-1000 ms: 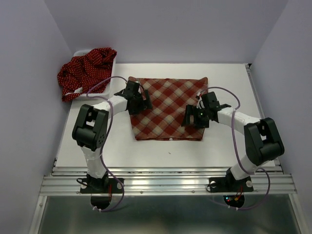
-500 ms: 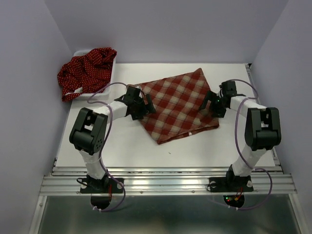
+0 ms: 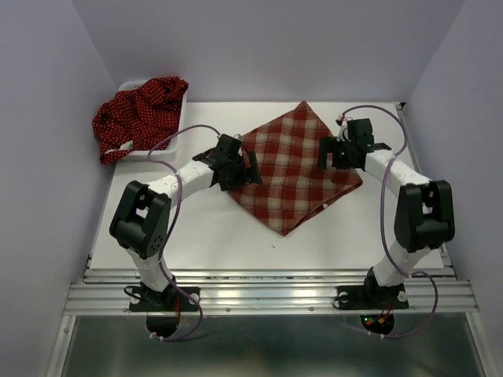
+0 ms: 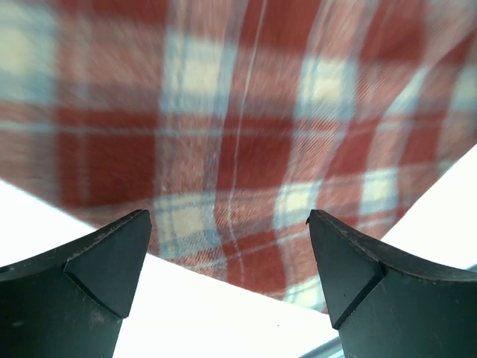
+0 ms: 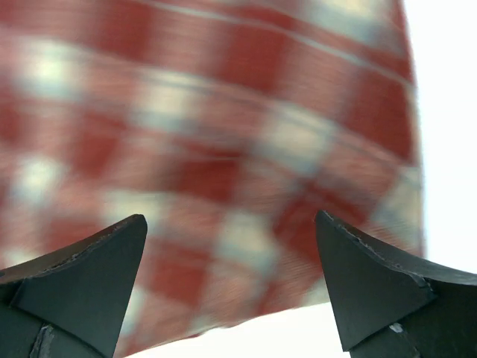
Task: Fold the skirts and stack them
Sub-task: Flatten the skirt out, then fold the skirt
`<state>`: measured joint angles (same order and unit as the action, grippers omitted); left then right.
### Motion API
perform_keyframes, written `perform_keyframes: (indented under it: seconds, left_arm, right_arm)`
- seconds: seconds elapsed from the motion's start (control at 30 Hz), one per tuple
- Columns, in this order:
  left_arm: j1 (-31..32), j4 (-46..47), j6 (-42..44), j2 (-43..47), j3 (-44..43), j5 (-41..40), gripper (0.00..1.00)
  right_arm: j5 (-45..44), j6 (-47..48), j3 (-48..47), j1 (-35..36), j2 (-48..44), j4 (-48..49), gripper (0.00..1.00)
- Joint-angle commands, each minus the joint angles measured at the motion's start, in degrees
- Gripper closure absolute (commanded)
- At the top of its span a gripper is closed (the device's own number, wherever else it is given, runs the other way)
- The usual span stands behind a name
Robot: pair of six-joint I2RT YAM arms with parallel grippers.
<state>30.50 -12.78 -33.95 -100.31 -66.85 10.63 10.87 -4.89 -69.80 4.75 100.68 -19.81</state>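
The left gripper grabs the plaid skirt (image 3: pixel 295 169) by its corner nearest the basket next, to fold that side of the skirt across the rest.
The red-and-cream plaid skirt (image 3: pixel 295 169) lies flat on the white table, turned like a diamond. My left gripper (image 3: pixel 250 166) is open and empty, low over the skirt's left edge; the plaid fills the left wrist view (image 4: pixel 246 127). My right gripper (image 3: pixel 325 152) is open and empty over the skirt's right part; the plaid is blurred in the right wrist view (image 5: pixel 223 134). Dark red dotted skirts (image 3: pixel 140 114) are heaped in and over the white basket (image 3: pixel 130 83) at the back left.
The white table (image 3: pixel 204 243) has bare room in front of the plaid skirt. Grey walls close in the left, back and right sides. A metal rail (image 3: pixel 267 294) runs along the near edge by the arm bases.
The plaid skirt has turned counter-clockwise from square to a diamond. My left gripper has moved right along its edge. My right gripper has swung back and outward toward the far right.
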Motion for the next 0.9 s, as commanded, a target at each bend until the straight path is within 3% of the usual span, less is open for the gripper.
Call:
perform_keyframes:
  seconds: [0.0, 0.33, 0.57, 0.7, 0.87]
  left_arm:
    - [-1.1, -2.1, -2.0, 7.8, -3.6, -12.5, 0.01]
    - [-10.1, -0.1, -4.6, 1.5, -4.2, -20.3, 0.01]
    - [-13.7, 0.6, -5.0, -5.1, -7.3, -23.8, 0.01]
    - [-14.6, 0.6, -5.0, -8.5, -8.6, -25.0, 0.01]
    - [-15.0, 0.3, -5.1, -12.5, -10.7, -27.3, 0.13]
  right_arm:
    - [-8.1, 1.9, 3.4, 12.4, -11.3, 2.8, 0.00]
    - [-8.7, -0.9, 10.1, 36.4, -17.3, 5.0, 0.00]
    - [-15.6, 0.6, 8.5, 44.7, -12.3, 0.9, 0.00]
    - [-17.8, 0.7, 8.4, 46.0, -10.9, -0.1, 0.00]
    - [-18.5, 1.4, 8.4, 47.7, -10.3, -1.1, 0.00]
